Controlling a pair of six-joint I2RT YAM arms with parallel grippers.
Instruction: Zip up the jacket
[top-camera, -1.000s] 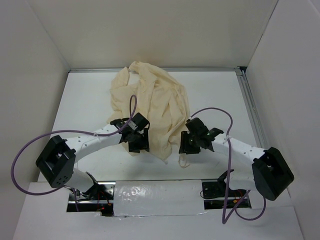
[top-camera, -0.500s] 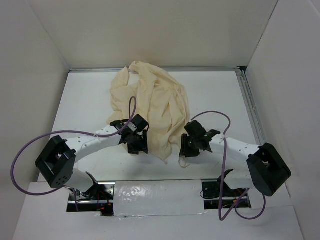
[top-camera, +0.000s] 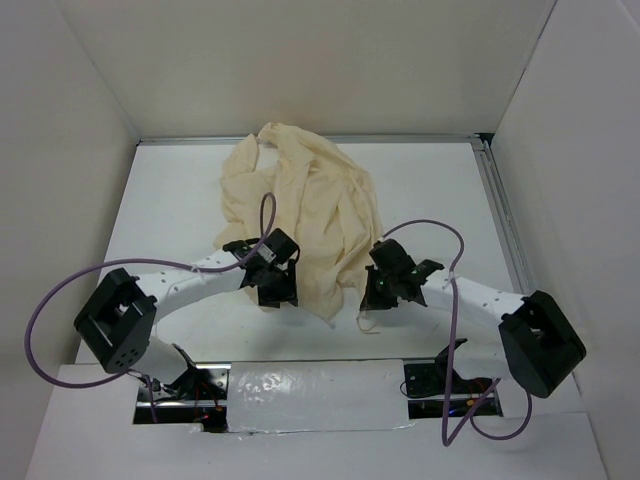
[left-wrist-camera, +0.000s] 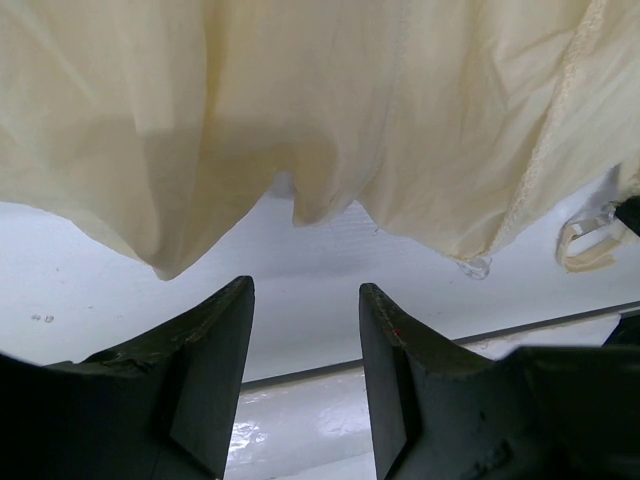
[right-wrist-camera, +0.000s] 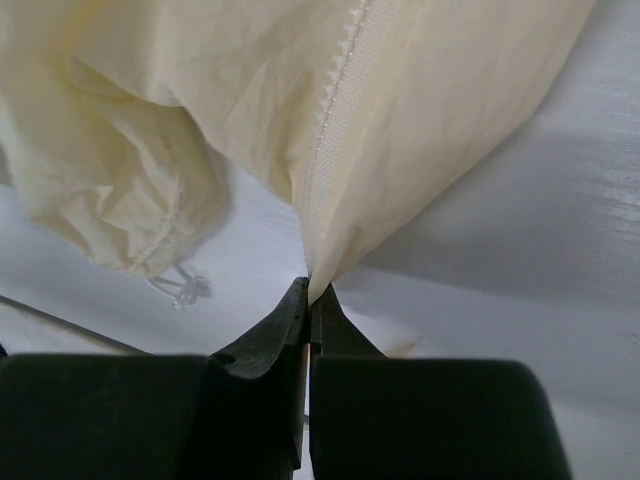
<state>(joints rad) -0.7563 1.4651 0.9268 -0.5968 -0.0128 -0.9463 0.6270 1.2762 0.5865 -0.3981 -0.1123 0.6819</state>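
Observation:
Next, my left gripper takes hold of the jacket's hem at the hanging zipper-edge corner. Both zipper ends are then able to meet to zip up.
The jacket is a crumpled cream-yellow heap on the white table, from the back edge down to between the arms. My right gripper is shut on the jacket's lower edge, pinching the fabric at the zipper tape; the cloth rises from its closed jaws in the right wrist view. My left gripper is open and empty at the jacket's near left hem. In the left wrist view the hem hangs just beyond its spread fingers, not between them.
A clear drawcord toggle lies on the table under the hem, and a cord loop shows at the right. White walls close in the table on three sides. The near table edge runs just below the left gripper.
My right gripper has come down slightly and closed on the hem. The left arm has barely moved.

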